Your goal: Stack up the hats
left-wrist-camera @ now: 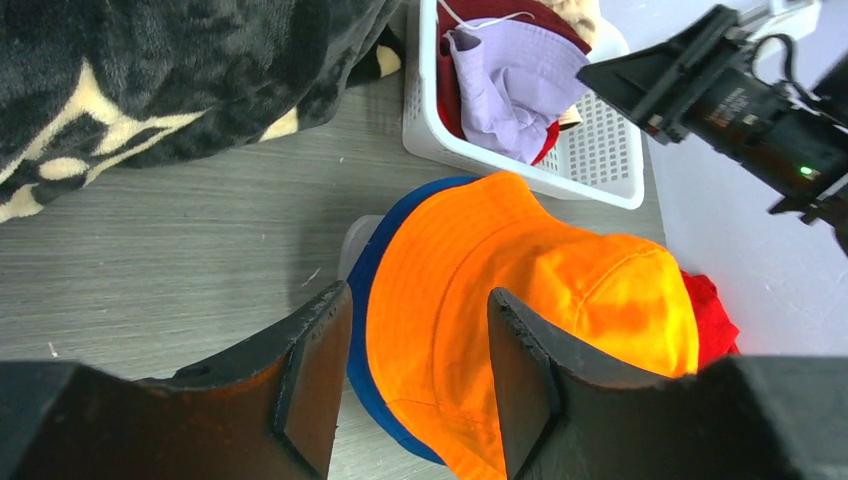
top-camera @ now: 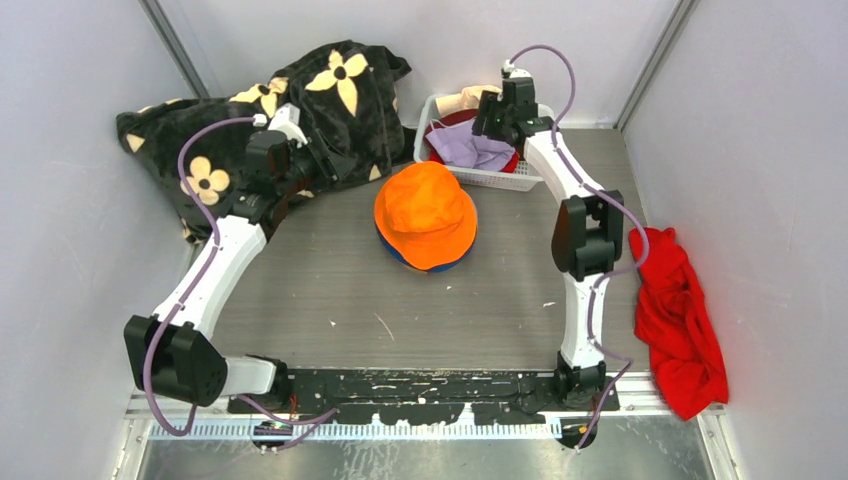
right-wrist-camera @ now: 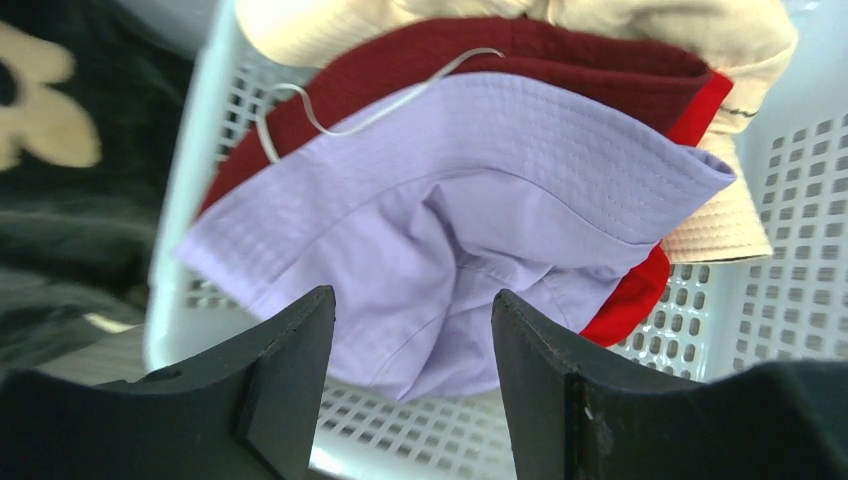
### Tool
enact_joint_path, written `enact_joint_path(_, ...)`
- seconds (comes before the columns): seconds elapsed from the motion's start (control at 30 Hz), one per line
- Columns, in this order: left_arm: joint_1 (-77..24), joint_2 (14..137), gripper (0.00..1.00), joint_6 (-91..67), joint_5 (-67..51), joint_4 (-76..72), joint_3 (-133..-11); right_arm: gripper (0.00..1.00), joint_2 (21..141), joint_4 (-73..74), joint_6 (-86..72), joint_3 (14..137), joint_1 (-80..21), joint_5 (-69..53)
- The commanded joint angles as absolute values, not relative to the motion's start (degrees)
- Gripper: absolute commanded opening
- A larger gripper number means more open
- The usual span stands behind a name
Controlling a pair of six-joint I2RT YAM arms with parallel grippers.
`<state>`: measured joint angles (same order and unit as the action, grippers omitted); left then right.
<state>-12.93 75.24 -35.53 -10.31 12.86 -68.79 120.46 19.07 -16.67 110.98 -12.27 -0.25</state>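
Note:
My right gripper will reach the lilac hat and pinch its folded top [left-wrist-camera: 508,98], so the lilac hat's brim stays free for my left gripper to help stack.
An orange hat [top-camera: 426,212] sits on a blue hat [top-camera: 392,252] at the table's middle; a grey edge [left-wrist-camera: 357,245] shows under them. In the white basket [top-camera: 497,179] lie a lilac hat [top-camera: 467,149], a maroon hat [right-wrist-camera: 520,50] and a cream hat [right-wrist-camera: 720,228]. My right gripper [right-wrist-camera: 412,345] hangs open just above the lilac hat [right-wrist-camera: 470,200], holding nothing. My left gripper [left-wrist-camera: 417,385] is open and empty at the back left, beside the black blanket, with the orange hat [left-wrist-camera: 540,290] and blue brim [left-wrist-camera: 362,340] in its view.
A large black blanket with cream flowers [top-camera: 290,110] is heaped at the back left. A plain red cloth [top-camera: 680,320] lies along the right wall. The white basket stands against the back wall. Grey walls close in on three sides.

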Motion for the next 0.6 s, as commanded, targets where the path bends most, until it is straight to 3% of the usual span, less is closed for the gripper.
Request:
enact_joint_path(0.0,-12.55,75.54,0.53,-34.79,-10.4,11.0,-70.83,0.64,125.52,20.52,-14.5,118.51,-11.55,1.17)
enact_joint_path(0.4,-12.56,78.64,0.53,-34.28,-11.49,10.68,-70.4,0.62,134.57,17.46,-16.05,118.43,-11.28,-1.21)
enact_joint_path(0.57,-12.56,78.93,0.53,-34.11,-11.42,10.62,-70.04,0.56,138.78,17.8,-16.61,121.64,-11.2,-1.67)
